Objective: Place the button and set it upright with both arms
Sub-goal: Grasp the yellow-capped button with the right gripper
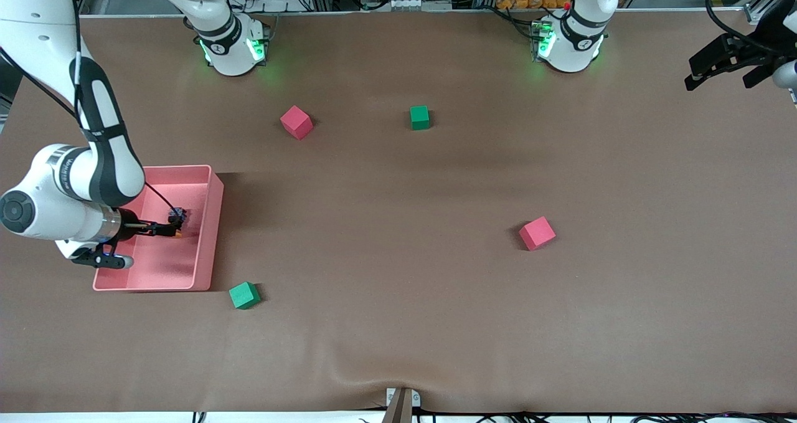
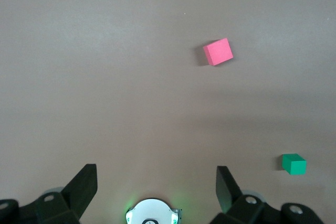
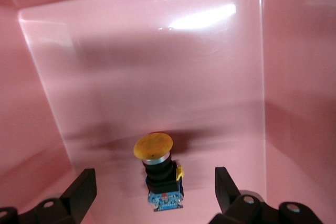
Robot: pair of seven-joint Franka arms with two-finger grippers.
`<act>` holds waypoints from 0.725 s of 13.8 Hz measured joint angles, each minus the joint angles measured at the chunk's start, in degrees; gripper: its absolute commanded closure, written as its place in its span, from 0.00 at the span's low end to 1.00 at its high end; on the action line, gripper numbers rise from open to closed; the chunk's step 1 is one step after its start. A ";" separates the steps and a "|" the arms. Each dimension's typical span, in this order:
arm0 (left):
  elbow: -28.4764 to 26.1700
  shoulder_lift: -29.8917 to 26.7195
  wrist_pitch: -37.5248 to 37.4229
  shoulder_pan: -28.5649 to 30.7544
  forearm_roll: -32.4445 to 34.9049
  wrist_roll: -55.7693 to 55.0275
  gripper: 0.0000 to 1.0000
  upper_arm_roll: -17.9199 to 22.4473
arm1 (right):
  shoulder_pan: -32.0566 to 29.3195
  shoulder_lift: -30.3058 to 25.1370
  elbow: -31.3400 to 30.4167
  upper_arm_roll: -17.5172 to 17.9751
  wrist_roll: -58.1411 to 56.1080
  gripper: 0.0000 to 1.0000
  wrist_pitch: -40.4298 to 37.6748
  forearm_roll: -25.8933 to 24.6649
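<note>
My right gripper grabs the button by its black body below the orange cap (image 3: 160, 176) next, to place it upright on the tabletop.
The button (image 3: 159, 174) has a round orange cap and a black body with a blue base. It rests on the floor of a pink bin (image 3: 157, 66), seemingly on its side, cap pointing away from the gripper. My right gripper (image 3: 153, 182) is low inside the bin, open, one finger on each side of the button and not touching it. In the front view the right gripper (image 1: 169, 228) and the button (image 1: 177, 214) are in the bin (image 1: 215, 211) at the right arm's end of the table. My left gripper (image 1: 716, 61) is open and empty, waiting in the air at the left arm's end; it also shows in the left wrist view (image 2: 156, 174).
Two red cubes (image 1: 296, 122) (image 1: 537, 233) and two green cubes (image 1: 419, 117) (image 1: 244, 295) lie scattered on the brown table. The left wrist view shows a red cube (image 2: 218, 52), a green cube (image 2: 294, 163) and a green-lit arm base (image 2: 153, 213).
</note>
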 measured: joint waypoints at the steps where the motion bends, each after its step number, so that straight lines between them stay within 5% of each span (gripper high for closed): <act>1: 0.00 -0.03 -0.15 -0.01 0.00 0.00 0.00 -0.04 | 0.05 0.58 -0.32 0.05 -0.04 0.00 1.30 0.01; 6: 0.00 -0.10 -0.62 -0.05 0.00 0.00 0.00 -0.21 | 0.57 3.10 -2.53 0.26 -0.06 0.05 5.64 0.21; 10: 0.01 -0.37 -0.78 -0.10 0.00 0.00 0.00 -1.07 | 0.55 3.62 -2.74 0.23 -1.73 0.81 5.73 0.27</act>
